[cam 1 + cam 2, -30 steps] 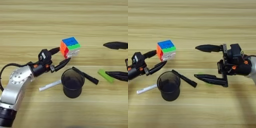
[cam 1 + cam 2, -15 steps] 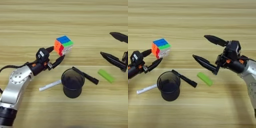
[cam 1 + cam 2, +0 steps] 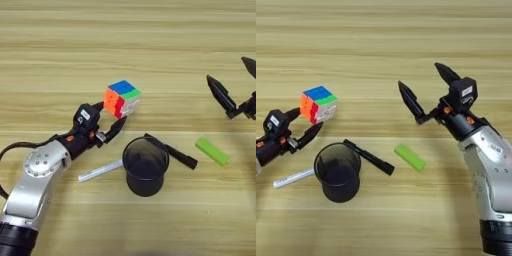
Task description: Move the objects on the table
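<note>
My left gripper needs to keep holding the puzzle cube until its lower edge is down on the tabletop, because that edge is still above the tabletop beyond the cup.
The multicoloured puzzle cube (image 3: 121, 98) is held left of centre, above the wooden table (image 3: 150, 40). My left gripper (image 3: 112, 116) holds it from the near left. One black finger presses on the cube's left edge and the other on its lower corner. The small green block (image 3: 409, 157) lies flat and free on the table, right of centre. My right gripper (image 3: 419, 75) hovers beyond the block, a good way from it. Its two fingers are spread wide with nothing between them.
A black cup (image 3: 145, 165) stands upright near the middle, just in front of the cube. A black marker (image 3: 172, 151) lies between cup and block. A white pen (image 3: 100, 171) lies left of the cup, under my left forearm.
The cube has moved left with my left gripper. My right gripper has pulled back and away from the green block, which now lies uncovered.
</note>
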You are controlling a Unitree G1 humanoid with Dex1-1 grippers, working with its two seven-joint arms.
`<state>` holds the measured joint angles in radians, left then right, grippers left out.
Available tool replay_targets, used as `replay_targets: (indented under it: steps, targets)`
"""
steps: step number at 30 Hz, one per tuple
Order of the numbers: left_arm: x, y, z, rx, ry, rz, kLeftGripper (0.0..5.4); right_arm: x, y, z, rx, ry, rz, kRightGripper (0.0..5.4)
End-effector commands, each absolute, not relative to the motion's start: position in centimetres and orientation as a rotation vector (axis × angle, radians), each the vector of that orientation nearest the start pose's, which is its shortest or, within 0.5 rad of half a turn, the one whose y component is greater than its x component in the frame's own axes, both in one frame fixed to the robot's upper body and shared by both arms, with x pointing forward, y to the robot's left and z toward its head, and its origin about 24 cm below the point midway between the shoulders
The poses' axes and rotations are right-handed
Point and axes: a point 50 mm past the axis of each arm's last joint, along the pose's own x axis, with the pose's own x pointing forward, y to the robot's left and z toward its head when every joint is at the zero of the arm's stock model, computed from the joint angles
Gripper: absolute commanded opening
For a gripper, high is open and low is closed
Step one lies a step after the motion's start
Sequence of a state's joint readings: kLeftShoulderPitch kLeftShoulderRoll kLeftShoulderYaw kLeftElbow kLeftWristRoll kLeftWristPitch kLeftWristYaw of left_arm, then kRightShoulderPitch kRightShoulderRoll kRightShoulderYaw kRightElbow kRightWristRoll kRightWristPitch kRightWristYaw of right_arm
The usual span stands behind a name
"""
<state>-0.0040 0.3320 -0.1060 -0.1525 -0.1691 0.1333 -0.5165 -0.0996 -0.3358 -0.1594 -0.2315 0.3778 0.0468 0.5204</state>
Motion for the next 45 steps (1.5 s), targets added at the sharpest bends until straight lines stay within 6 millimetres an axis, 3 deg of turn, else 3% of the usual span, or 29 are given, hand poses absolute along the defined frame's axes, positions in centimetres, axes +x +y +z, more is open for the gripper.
replay_targets:
  steps: [1, 19, 27, 30, 39, 45]
  targets:
    - [23.8, 15.1, 5.7, 0.147, 0.094, -0.606, 3.23, 26.2, -20.4, 14.1, -0.062, -0.36, 0.397, 5.4]
    - [22.1, 14.7, 0.9, 0.179, 0.334, -0.533, 3.23, 26.6, -20.3, 14.4, -0.074, -0.407, 0.331, 5.4]
    - [22.1, 14.6, 0.5, 0.191, 0.351, -0.537, 3.23, 26.6, -20.4, 14.4, -0.072, -0.407, 0.332, 5.4]
    - [22.1, 14.5, 0.6, 0.182, 0.341, -0.542, 3.8, 26.6, -20.4, 14.3, -0.07, -0.403, 0.335, 5.4]
    - [22.6, 14.5, 2.5, 0.219, 0.195, -0.539, 4.79, 26.8, -20.5, 13.7, -0.073, -0.38, 0.327, 5.4]
    - [23.7, 14.9, 6.1, 0.19, -0.059, -0.446, 5.39, 27.0, -20.7, 13.1, -0.069, -0.362, 0.311, 5.4]
